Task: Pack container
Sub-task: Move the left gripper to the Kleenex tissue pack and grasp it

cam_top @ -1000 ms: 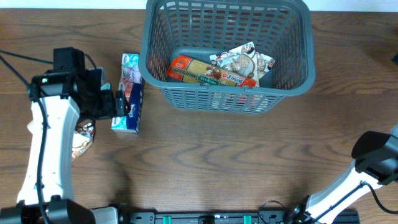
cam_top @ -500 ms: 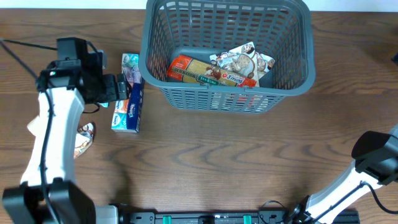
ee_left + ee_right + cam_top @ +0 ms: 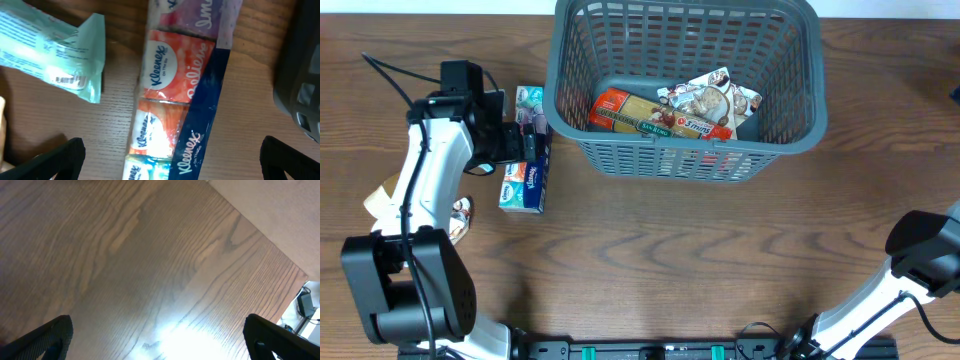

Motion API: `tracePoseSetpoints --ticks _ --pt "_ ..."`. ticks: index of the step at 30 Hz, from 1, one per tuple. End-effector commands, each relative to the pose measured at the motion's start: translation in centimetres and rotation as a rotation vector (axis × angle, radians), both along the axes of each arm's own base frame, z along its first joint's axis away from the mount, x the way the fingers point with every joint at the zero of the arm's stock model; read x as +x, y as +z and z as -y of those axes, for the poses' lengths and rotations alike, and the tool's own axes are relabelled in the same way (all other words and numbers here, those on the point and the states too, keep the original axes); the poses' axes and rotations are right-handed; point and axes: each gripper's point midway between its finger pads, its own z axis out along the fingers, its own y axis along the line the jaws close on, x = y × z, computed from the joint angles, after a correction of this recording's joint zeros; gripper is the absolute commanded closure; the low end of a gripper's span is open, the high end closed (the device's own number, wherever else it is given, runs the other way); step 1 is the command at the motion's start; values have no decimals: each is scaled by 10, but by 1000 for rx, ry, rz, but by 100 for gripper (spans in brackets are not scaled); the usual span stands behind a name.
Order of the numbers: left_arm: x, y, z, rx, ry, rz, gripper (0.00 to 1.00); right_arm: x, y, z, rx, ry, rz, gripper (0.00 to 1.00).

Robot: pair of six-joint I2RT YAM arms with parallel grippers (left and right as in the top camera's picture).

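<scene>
My left gripper's fingers are on both sides of the multipack [image 3: 526, 172] but above its top, so it is too early to close. The gripper lowers first.
The dark grey-blue basket [image 3: 686, 150] stands at the far middle of the table. An orange packet [image 3: 635, 113] and a white and brown snack packet [image 3: 712, 99] lie in it. A long Kleenex tissue multipack [image 3: 526, 172] lies just left of the basket and fills the middle of the left wrist view [image 3: 175, 100]. My left gripper [image 3: 523, 148] hovers over the multipack, open and empty; its fingertips straddle the pack in the left wrist view [image 3: 172, 160]. My right gripper [image 3: 160, 340] is open and empty above bare wood.
A mint green packet [image 3: 50, 45] lies left of the multipack. A brown and white snack packet [image 3: 456, 214] lies at the front left by the left arm. The basket's wall [image 3: 300, 75] is close on the right of the left gripper. The right arm [image 3: 923, 250] is at the front right edge.
My left arm has swung toward the far side and to the right, bringing the gripper over the tissue multipack. The right arm has not moved.
</scene>
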Motion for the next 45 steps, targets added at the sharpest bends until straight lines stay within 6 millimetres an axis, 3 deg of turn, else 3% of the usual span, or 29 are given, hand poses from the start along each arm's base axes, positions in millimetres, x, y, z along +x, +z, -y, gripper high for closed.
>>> tracePoseSetpoints --ticks 1,6,14,32,34,35,41,42,45 --pt "3 -6 7 9 -40 -13 1 -4 5 1 -6 -19 12 1" --pt "2 -30 15 8 -70 -71 1 -4 5 1 -6 -19 12 1" --pt "0 -67 11 30 -66 -156 1 -4 5 1 -6 -19 12 1" --pt "10 -77 11 30 -66 -133 1 -4 5 1 -6 -19 12 1" --pt "10 -83 11 29 -67 -146 9 -4 5 1 -6 -19 12 1" --pt "8 -87 11 28 -66 -157 18 -4 5 1 -6 -19 12 1" --pt "1 -105 11 25 -64 -213 89 -4 5 1 -6 -19 12 1" --pt "1 -105 11 25 -63 -213 94 -4 5 1 -6 -19 12 1" --pt "2 -103 11 25 -62 -207 94 -4 5 1 -6 -19 12 1"
